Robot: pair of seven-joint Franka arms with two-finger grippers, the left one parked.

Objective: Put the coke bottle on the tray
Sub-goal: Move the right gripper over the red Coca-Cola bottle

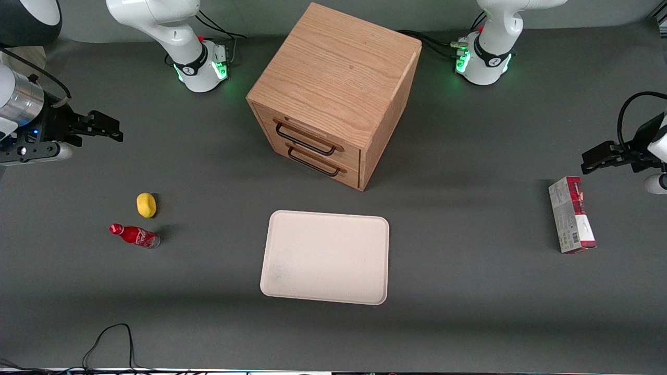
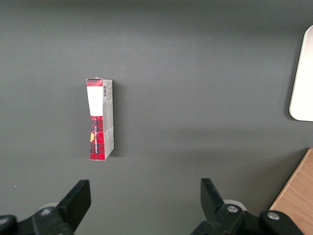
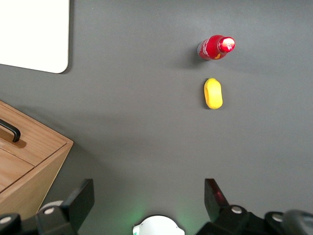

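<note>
The coke bottle needs to go on the tray [image 1: 325, 255], so my right gripper should grab it by its red end with the cap [image 1: 116, 228] next.
The coke bottle [image 1: 134, 236], small and red with a red cap, seems to stand upright on the grey table toward the working arm's end; it also shows in the right wrist view [image 3: 215, 47]. The cream-white tray [image 1: 325, 255] lies flat in front of the cabinet, nearer the front camera, and holds nothing; a corner of it shows in the right wrist view [image 3: 34, 34]. My right gripper [image 1: 107, 129] hangs above the table, farther from the front camera than the bottle and well apart from it. It is open and empty [image 3: 149, 196].
A yellow lemon [image 1: 146, 204] lies just beside the bottle, farther from the front camera [image 3: 213, 93]. A wooden two-drawer cabinet [image 1: 333, 94] stands mid-table. A red-and-grey carton [image 1: 571, 213] lies toward the parked arm's end. A black cable [image 1: 112, 338] loops at the front edge.
</note>
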